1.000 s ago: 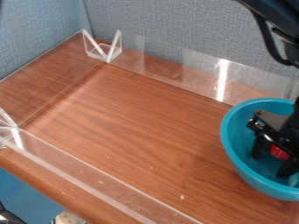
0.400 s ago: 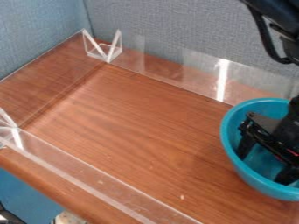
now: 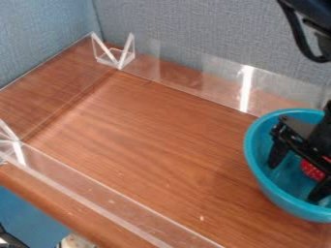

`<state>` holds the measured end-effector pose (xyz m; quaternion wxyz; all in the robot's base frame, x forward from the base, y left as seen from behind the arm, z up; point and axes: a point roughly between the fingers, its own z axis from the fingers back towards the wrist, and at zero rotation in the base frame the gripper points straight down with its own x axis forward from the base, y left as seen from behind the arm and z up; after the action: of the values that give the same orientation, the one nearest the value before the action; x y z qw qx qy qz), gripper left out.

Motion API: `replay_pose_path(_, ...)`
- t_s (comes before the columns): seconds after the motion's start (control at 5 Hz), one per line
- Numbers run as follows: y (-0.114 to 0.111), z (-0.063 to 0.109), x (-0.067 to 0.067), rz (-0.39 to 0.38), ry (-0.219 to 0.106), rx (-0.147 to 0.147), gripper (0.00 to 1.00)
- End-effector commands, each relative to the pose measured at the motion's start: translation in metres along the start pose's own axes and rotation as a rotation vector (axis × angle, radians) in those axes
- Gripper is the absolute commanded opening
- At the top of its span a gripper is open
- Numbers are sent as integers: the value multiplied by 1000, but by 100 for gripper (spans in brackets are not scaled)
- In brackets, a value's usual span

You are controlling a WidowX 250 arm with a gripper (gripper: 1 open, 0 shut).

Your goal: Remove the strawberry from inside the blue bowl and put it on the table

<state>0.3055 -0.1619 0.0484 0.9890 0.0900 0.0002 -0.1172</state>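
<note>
My gripper is about to grab the strawberry by its red body (image 3: 312, 169). It should then lift the strawberry out of the blue bowl (image 3: 262, 179) onto the table.
The blue bowl (image 3: 262, 179) stands on the table (image 3: 142, 126) at the right edge of the camera view. Reaching down into it is my black gripper (image 3: 301, 172), open, with its fingers (image 3: 281, 157) spread wide. A small patch of red, the strawberry (image 3: 311, 168), shows between the fingers near the bowl's bottom. Whether the fingers touch it I cannot tell. The arm (image 3: 311, 29) comes down from the top right and hides part of the bowl's far side.
Low clear acrylic walls (image 3: 195, 73) edge the wooden tabletop, with a triangular bracket (image 3: 114, 50) at the back left corner and another (image 3: 11, 145) at the front left. The wood surface stretches left of the bowl.
The fingers have spread wider inside the bowl. The strawberry, covered by the gripper a moment ago, shows red between them again. The bowl has not moved.
</note>
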Motion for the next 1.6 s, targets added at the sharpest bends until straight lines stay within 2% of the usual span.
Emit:
replay_pose_path(0.0,7,31,14,26,-86,-29,100)
replay_pose_path(0.2,5,33,19,21,-90,-36,100)
replay_pose_path(0.4,-9,24,32,67,-80,-46,100)
replay_pose_path(0.6,-15,16,40,109,-67,-43,0)
replay_pose_path(1.0,-10,21,48,230,-47,-43,0)
replay_pose_path(1.4,-7,17,57,294,-47,-47,0)
